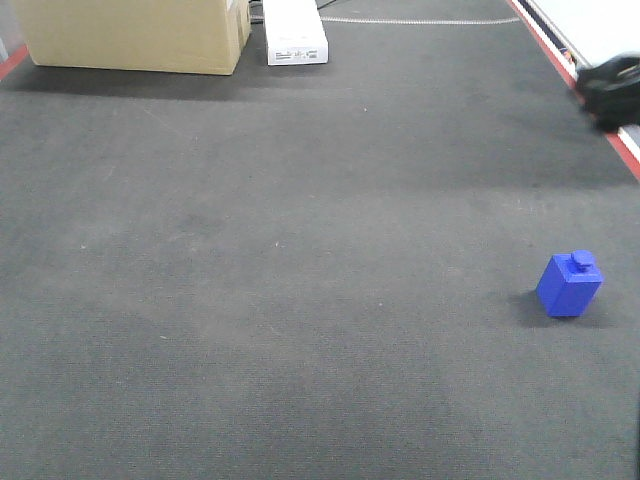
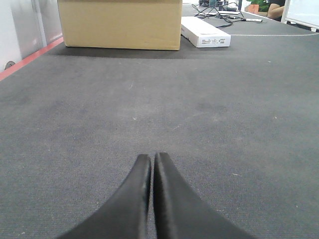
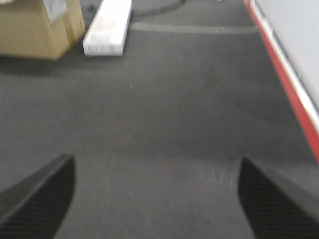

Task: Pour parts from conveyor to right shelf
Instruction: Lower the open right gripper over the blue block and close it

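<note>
The bright-blue block still stands on the conveyor and has to go to the right shelf, so my right gripper should grab the block by its flat sides next.
One of the parts, a small bright-blue block (image 1: 570, 285) with a knob on top, stands on the dark conveyor (image 1: 300, 250) near its right side. It appears in neither wrist view. My left gripper (image 2: 151, 157) is shut with nothing between its fingers, low over bare belt. My right gripper (image 3: 157, 160) is open and empty over bare belt; its view is blurred. A blurred black shape (image 1: 612, 90) at the belt's right edge looks like part of an arm. The right shelf is out of view.
A cardboard box (image 1: 135, 35) and a long white box (image 1: 295, 32) sit at the far end of the belt. Red strips (image 1: 575, 75) run along the belt's edges. Cables (image 2: 219, 12) lie beyond the white box.
</note>
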Robot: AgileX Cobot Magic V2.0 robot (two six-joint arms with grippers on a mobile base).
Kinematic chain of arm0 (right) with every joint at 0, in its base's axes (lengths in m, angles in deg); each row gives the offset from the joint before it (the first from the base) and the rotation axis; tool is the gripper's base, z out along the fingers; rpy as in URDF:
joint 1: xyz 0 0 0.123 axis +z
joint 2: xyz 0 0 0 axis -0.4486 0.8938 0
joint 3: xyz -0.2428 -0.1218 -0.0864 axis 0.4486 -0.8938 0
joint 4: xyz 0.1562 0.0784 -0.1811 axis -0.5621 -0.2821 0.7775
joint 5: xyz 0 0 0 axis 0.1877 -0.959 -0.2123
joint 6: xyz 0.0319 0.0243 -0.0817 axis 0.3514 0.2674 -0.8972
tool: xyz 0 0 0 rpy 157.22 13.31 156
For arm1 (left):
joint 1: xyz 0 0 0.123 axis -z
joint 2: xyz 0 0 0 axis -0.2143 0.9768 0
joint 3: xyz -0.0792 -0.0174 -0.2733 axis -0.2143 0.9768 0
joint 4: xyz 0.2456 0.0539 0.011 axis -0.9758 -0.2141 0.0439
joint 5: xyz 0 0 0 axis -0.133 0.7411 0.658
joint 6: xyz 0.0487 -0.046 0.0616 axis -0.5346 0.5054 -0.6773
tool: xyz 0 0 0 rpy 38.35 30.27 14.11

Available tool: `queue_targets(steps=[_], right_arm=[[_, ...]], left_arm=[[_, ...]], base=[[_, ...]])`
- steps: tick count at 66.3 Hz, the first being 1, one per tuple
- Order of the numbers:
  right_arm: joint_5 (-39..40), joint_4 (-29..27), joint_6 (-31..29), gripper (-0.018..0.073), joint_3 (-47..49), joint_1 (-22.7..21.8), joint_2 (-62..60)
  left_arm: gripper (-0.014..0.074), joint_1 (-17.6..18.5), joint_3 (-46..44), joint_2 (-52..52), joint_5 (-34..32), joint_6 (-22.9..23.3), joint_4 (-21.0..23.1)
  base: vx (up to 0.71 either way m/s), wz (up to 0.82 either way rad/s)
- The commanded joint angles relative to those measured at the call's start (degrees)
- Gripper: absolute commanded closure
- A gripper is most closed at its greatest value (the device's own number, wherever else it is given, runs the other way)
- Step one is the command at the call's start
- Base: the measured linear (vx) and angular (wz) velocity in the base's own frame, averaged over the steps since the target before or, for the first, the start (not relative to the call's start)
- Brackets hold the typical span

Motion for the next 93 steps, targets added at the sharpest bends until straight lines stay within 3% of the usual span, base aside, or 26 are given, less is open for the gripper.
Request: queue_targets(steps=[1, 11, 23, 32, 42, 51, 57, 93], right_arm=[[0.88, -0.18, -0.65, -0.0166, 2.43, -0.27, 0.93], [-11.71, 2.69, 4.26, -0.0148, 6.20, -0.27, 5.15], [-26.96, 15.88, 13.85, -0.0122, 13.20, -0.27, 11.24], [-35.82, 21.26, 14.72, -0.0095, 18.84, -0.28, 16.12], [-40.60, 17.47, 11.73, -0.0062, 24.05, -3.80, 21.69], [-47.24, 10.04, 2.11, -0.0038, 28.39, -8.88, 27.27], [-49.62, 6.59, -1.08, -0.0036, 30.24, -10.10, 30.29], [-48.09, 6.51, -4.25, -0.0036, 32.68, -9.91, 41.46]], left_arm=[[0.0603, 0.31, -1.10, -0.61, -4.55, 0.49, 0.45], [0.0603, 0.31, -1.10, -0.61, -4.55, 0.49, 0.45], [0.0603, 0.31, -1.10, -0.61, -4.55, 0.49, 0.45], [0.0603, 0.31, -1.10, -0.61, -4.55, 0.49, 0.45], [0.0603, 0.31, -1.10, -0.61, -4.55, 0.49, 0.45], [0.0603, 0.31, -1.10, -0.61, -4.55, 0.49, 0.45], [0.0603, 0.31, -1.10, -0.61, -4.55, 0.49, 0.45], [0.0603, 0.31, -1.10, -0.61, -4.51, 0.49, 0.45]], base=[[0.00, 0.00], [0.00, 0.00], [0.00, 0.00], [0.00, 0.00], [0.00, 0.00], [0.00, 0.00], [0.00, 0.00], [0.00, 0.00]])
